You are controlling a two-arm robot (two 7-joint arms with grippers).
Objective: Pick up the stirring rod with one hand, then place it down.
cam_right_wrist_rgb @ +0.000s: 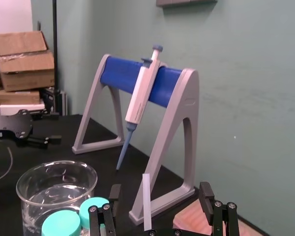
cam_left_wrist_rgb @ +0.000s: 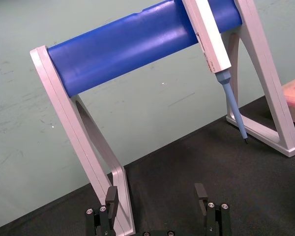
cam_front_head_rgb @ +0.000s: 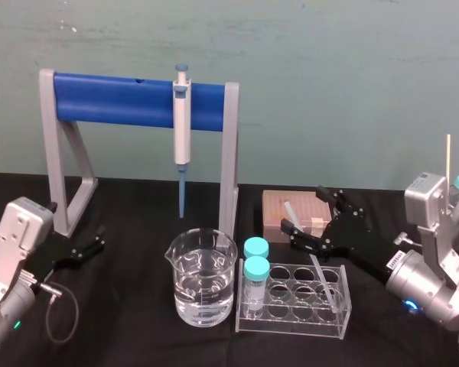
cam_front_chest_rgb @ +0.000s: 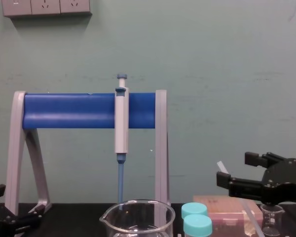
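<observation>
Next, my right gripper grabs the rod by its upper part [cam_front_chest_rgb: 223, 168], since the clear tube rack surrounds the stirring rod's lower length.
The stirring rod [cam_front_head_rgb: 321, 275] is a thin whitish translucent stick. It leans with its lower part at the clear tube rack [cam_front_head_rgb: 344, 317] and its upper end over the pink box [cam_front_head_rgb: 275, 206]. My right gripper [cam_front_head_rgb: 302, 207] hovers above the rack, open. The rod [cam_right_wrist_rgb: 147, 201] rises between the two fingers, nearer one of them, and neither finger clamps it. From the chest, the rod's tip [cam_front_chest_rgb: 222, 167] pokes up beside the right gripper [cam_front_chest_rgb: 235, 169]. My left gripper [cam_left_wrist_rgb: 156, 191] rests open and empty at the table's left, by the stand's foot.
A grey stand with a blue bar [cam_front_head_rgb: 115, 99] holds a blue-tipped pipette [cam_front_head_rgb: 182, 130] at the back. A beaker of water [cam_front_head_rgb: 203, 279] stands beside the rack, which holds two teal-capped tubes [cam_front_head_rgb: 255, 271]. A small glass beaker [cam_front_chest_rgb: 271, 217] sits far right. A thin pale stick [cam_front_head_rgb: 448, 157] stands upright behind my right arm.
</observation>
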